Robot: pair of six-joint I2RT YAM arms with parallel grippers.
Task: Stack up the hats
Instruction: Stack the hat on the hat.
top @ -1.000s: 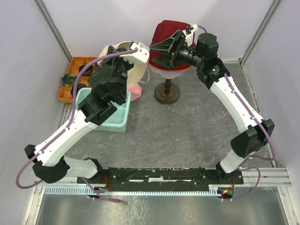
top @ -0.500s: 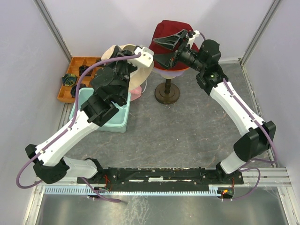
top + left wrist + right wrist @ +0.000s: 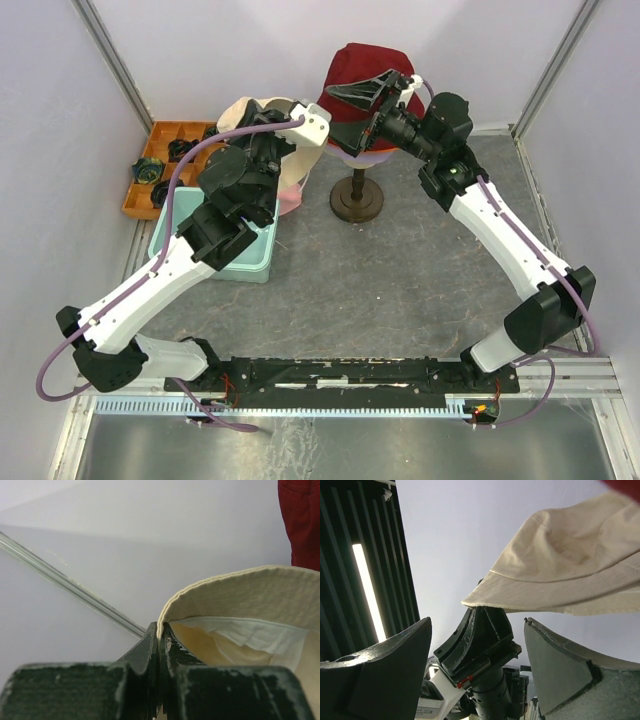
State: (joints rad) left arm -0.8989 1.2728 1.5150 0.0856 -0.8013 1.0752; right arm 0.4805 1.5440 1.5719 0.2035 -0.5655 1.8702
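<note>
Next, my right gripper grabs the cream-beige hat's edge on the red hat's side. This keeps the cream-beige hat's bottom (image 3: 240,595) open for stacking.
A cream-beige hat (image 3: 238,112) hangs in the air left of the mannequin stand. My left gripper (image 3: 292,113) is shut on its brim (image 3: 161,622), and the crown (image 3: 240,595) opens out to the right. A dark red hat (image 3: 352,66) sits on top of the stand, over a lavender hat (image 3: 352,156) whose brim shows beneath it. A pink hat (image 3: 290,200) peeks out below the cream one. My right gripper (image 3: 362,103) stands open beside the red hat with nothing between its fingers (image 3: 385,672). In the right wrist view the cream hat (image 3: 570,565) and the left gripper (image 3: 480,640) lie ahead.
A teal bin (image 3: 250,264) sits under the left forearm. An orange compartment tray (image 3: 148,152) with dark items stands at the far left by the wall. The stand's round dark base (image 3: 357,202) rests on the grey table. Walls close in on three sides.
My right gripper has moved a little toward the front and turned beside the red hat, its jaws a little wider. The left arm has carried the cream hat right, toward the stand.
</note>
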